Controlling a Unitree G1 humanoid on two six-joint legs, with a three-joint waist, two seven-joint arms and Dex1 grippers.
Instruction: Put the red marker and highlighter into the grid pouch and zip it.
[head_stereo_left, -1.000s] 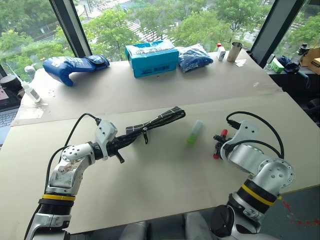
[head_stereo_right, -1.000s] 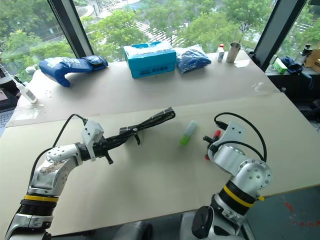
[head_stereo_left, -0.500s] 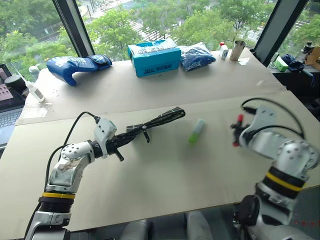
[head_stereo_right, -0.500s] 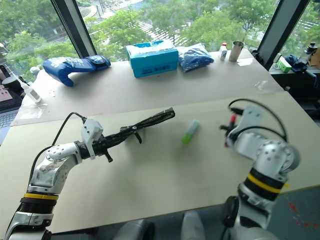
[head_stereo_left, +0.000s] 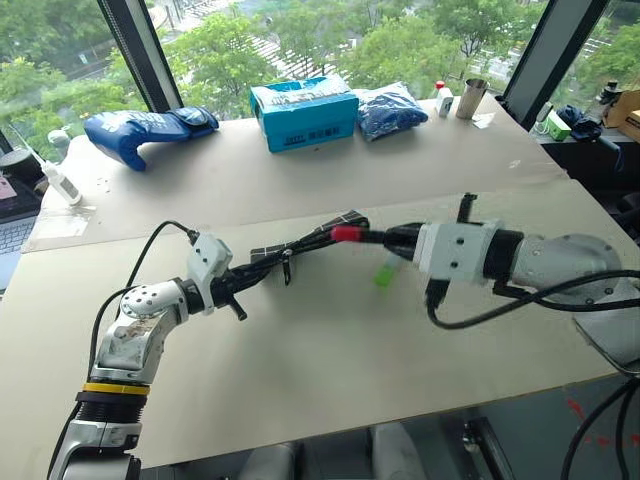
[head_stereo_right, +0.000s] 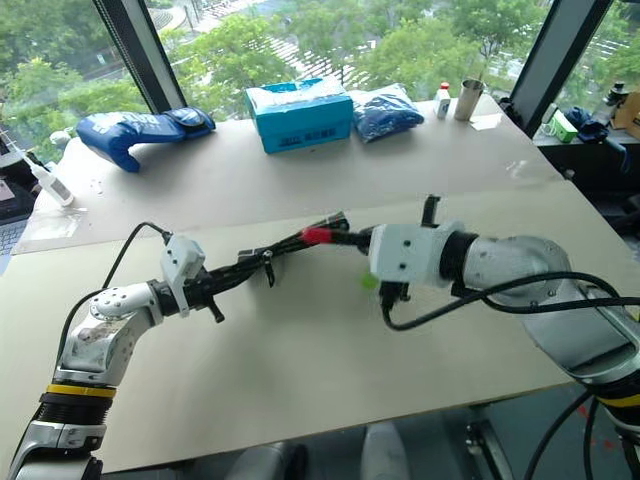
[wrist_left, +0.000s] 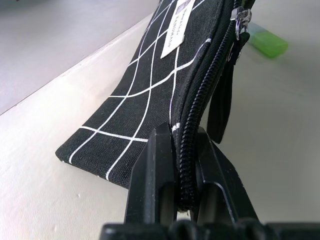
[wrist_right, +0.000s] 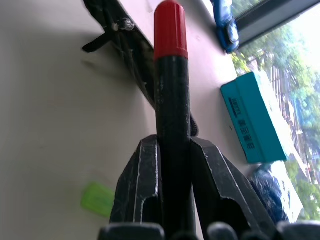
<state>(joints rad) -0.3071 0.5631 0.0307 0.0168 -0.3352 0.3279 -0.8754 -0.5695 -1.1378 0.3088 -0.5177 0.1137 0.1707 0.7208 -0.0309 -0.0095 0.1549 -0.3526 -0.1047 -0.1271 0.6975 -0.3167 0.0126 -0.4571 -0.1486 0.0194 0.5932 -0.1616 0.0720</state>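
The marker's red cap (head_stereo_left: 345, 233) shows whole outside the opening, so my right gripper keeps holding the marker for now. It should first move about 13 cm across, toward the grid pouch, and lower about 6 cm, then let go once the marker is in the grid pouch.
The grid pouch (head_stereo_left: 310, 243) is held edge-up just above the table, with my left gripper (head_stereo_left: 232, 287) shut on its near zipper edge (wrist_left: 186, 150). Its black zipper cord (wrist_left: 220, 105) hangs down from the slider. My right gripper (head_stereo_left: 387, 238) is shut on the red marker (wrist_right: 171, 95), which it holds level. The marker's red cap (head_stereo_left: 345, 233) points at the pouch's far end and sits right beside it. The light-green highlighter (head_stereo_left: 384, 277) lies on the table under my right hand, partly covered by it.
A teal box (head_stereo_left: 303, 115), a blue glove (head_stereo_left: 148, 131) and a dark blue bag (head_stereo_left: 388, 110) lie along the back of the table. A metal cup (head_stereo_left: 472, 98) and a small bottle (head_stereo_left: 441, 100) stand at the back right, a white bottle (head_stereo_left: 56, 181) at the far left.
My right arm has swung from the table's right side across to the left with the red marker, bringing its cap up to the pouch's far end. The left arm and pouch kept still.
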